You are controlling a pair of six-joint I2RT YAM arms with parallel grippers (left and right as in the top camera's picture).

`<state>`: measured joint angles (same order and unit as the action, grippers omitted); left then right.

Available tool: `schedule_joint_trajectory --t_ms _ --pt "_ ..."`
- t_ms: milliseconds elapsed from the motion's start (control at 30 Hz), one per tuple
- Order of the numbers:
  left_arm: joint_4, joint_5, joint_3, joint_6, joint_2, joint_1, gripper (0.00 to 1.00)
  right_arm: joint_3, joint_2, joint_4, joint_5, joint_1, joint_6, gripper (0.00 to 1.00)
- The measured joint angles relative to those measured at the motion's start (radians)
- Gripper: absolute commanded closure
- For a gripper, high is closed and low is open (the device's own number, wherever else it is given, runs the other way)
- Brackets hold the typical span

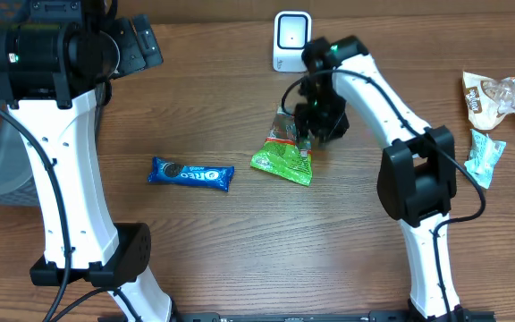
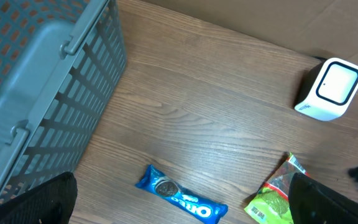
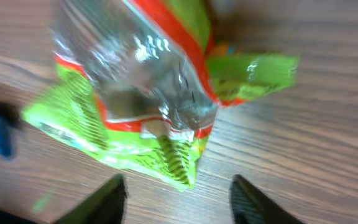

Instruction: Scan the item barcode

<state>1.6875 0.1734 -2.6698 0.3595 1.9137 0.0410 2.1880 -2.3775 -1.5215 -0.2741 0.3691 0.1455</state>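
Observation:
The barcode has to stay uncovered for the scan, so my right gripper should pick up the green and red snack bag across its crinkled silver middle.
A green and red snack bag lies on the wooden table just in front of the white barcode scanner. My right gripper hovers over the bag's top end. In the right wrist view its fingers stand apart and open, and the crinkled bag lies just beyond the tips with nothing between them. My left gripper is raised at the back left, wide open and empty. Its view takes in the scanner and the bag's corner.
A blue Oreo pack lies left of the green bag and appears in the left wrist view. A grey slatted basket stands at the table's left edge. More snack packs and a teal packet lie at the far right.

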Motion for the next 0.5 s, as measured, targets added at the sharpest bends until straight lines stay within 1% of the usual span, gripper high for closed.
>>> schedule_joint_trajectory --t_ms 133,233,300,400,433,500 --pt "0.000 0.000 0.000 0.000 0.000 0.000 0.00 0.044 0.013 0.065 -0.059 -0.035 0.066 0.41" --pt "0.000 0.000 0.000 0.000 0.000 0.000 0.00 0.028 0.016 0.142 -0.064 -0.046 0.156 0.41" --pt "0.000 0.000 0.000 0.000 0.000 0.000 0.00 -0.015 0.019 0.196 -0.066 -0.036 0.220 0.39" --pt "0.000 0.000 0.000 0.000 0.000 0.000 0.00 -0.107 0.019 0.275 -0.057 0.004 0.305 0.15" --pt "0.000 0.000 0.000 0.000 0.000 0.000 0.00 -0.146 0.019 0.301 -0.043 0.027 0.329 0.09" --pt "0.000 0.000 0.000 0.000 0.000 0.000 0.00 -0.201 0.019 0.338 -0.010 0.063 0.379 0.06"
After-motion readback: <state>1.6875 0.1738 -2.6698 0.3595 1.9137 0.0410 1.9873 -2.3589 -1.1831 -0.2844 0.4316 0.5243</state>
